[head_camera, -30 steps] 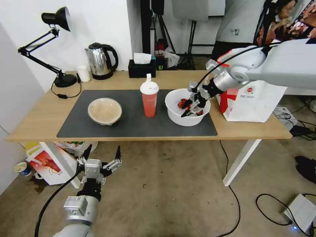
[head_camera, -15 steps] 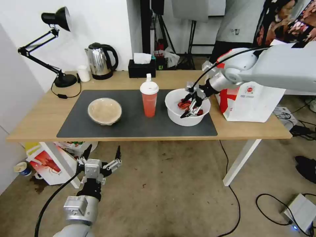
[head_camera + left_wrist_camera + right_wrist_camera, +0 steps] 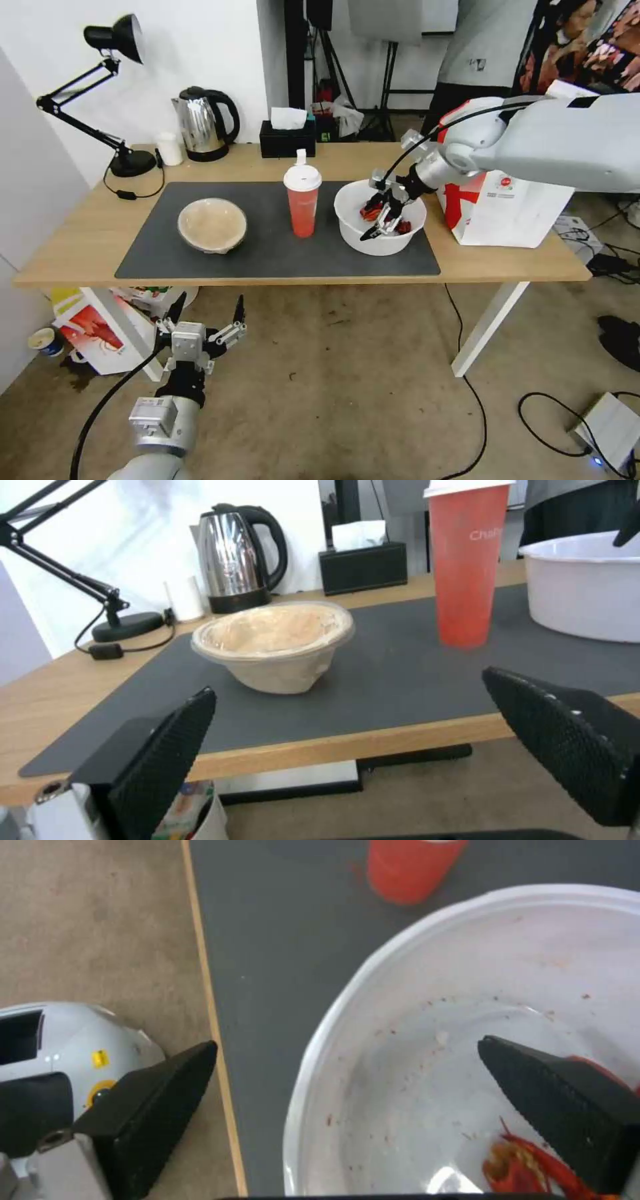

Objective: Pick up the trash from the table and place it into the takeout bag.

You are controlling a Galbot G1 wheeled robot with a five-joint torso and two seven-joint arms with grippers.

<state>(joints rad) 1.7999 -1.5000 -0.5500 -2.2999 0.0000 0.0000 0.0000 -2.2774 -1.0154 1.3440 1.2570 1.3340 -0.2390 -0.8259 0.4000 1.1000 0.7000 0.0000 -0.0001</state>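
Note:
I will grab the large white bowl next by its rim point(image 3: 343, 227) with my right gripper, to drop the crayfish scraps into the takeout bag point(image 3: 507, 207).
On the dark mat point(image 3: 267, 257) of the table point(image 3: 80, 240) stand a shallow beige bowl point(image 3: 212, 225), a red cup point(image 3: 303, 203) with a white lid, and a large white bowl point(image 3: 353, 230) holding red crayfish scraps point(image 3: 527, 1165). My right gripper point(image 3: 377, 220) is open over the white bowl point(image 3: 427, 1050); in the right wrist view point(image 3: 347, 1042) one finger is inside the rim and one outside. The takeout bag point(image 3: 507, 207) stands right of it. My left gripper point(image 3: 209, 303) is held open in front of the table's front edge, facing the beige bowl point(image 3: 277, 640).
At the back of the table are a steel kettle point(image 3: 203, 123), a black tissue box point(image 3: 287, 137), a small white cup point(image 3: 170, 148) and a black desk lamp point(image 3: 100, 87). A smaller red-and-white bag point(image 3: 93, 333) sits on the floor under the left end. Cables lie on the floor at right.
My right gripper has shifted a little leftward over the white bowl, toward its near-left rim. The left arm and the table's items have not moved.

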